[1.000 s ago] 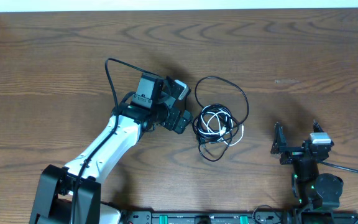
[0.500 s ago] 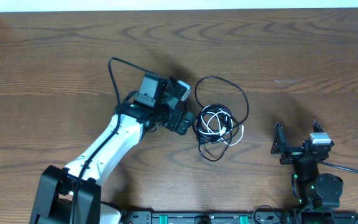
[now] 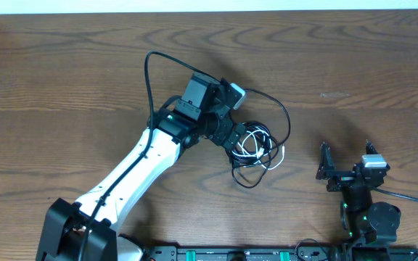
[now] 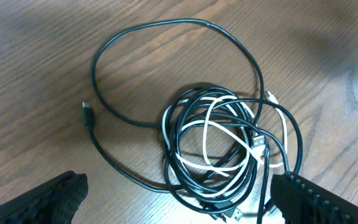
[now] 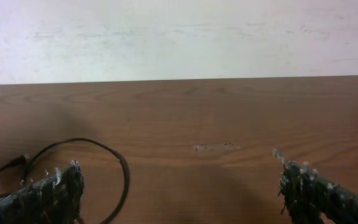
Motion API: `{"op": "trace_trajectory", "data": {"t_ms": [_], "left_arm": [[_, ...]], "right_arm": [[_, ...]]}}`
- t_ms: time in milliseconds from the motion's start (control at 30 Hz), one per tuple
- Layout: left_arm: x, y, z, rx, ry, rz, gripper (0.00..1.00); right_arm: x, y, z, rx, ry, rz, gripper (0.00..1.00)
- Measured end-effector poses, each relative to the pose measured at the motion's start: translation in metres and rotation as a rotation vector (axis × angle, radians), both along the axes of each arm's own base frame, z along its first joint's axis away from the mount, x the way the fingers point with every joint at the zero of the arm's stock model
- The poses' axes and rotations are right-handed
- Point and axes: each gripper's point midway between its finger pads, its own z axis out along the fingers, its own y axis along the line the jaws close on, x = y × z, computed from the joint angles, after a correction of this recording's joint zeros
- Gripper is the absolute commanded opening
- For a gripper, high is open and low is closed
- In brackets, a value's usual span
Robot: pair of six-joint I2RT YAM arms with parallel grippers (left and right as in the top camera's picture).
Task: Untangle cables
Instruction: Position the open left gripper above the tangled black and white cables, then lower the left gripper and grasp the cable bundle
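The left gripper grabs the coiled heap of cables by its edge farthest from my right gripper next, leaving the opposite side of the heap free for untangling.
The cables (image 3: 255,145) lie in a tangled bunch at mid-table: black cords coiled with one white cord, and a wide black loop (image 3: 278,109) reaching toward the far side. In the left wrist view the bunch (image 4: 219,149) lies between and just beyond my open fingers, with the white cord (image 4: 211,127) woven through it and a small plug end (image 4: 87,114) at the left. My left gripper (image 3: 232,138) hovers open over the bunch's left edge and holds nothing. My right gripper (image 3: 345,165) is open and empty, well right of the cables.
The wooden table (image 3: 64,65) extends all round the bunch. The right wrist view shows the black loop (image 5: 124,169) at the left and a pale wall (image 5: 179,37) beyond the table's far edge. The left arm's own thick cord (image 3: 149,80) arcs above it.
My left arm has swung right and forward, bringing its open gripper from beside the bunch to over its left edge. The cables and the right arm have not moved.
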Motion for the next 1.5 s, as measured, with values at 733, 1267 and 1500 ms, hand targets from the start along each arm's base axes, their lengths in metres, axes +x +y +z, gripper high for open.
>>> {"op": "trace_trajectory", "data": {"t_ms": [733,1267,1500], "left_arm": [[0.001,-0.001,0.001,-0.001,-0.008,0.001,0.99],[-0.034,-0.019,-0.066,0.140,0.190,0.012,0.99],[-0.021,-0.028,-0.092,0.135,0.216,0.121,0.98]], "right_arm": [[0.000,0.000,0.000,0.000,0.000,0.000,0.99],[0.000,0.000,0.000,0.000,0.000,0.000,0.99],[0.000,0.000,0.000,0.000,0.000,0.000,0.99]]}}
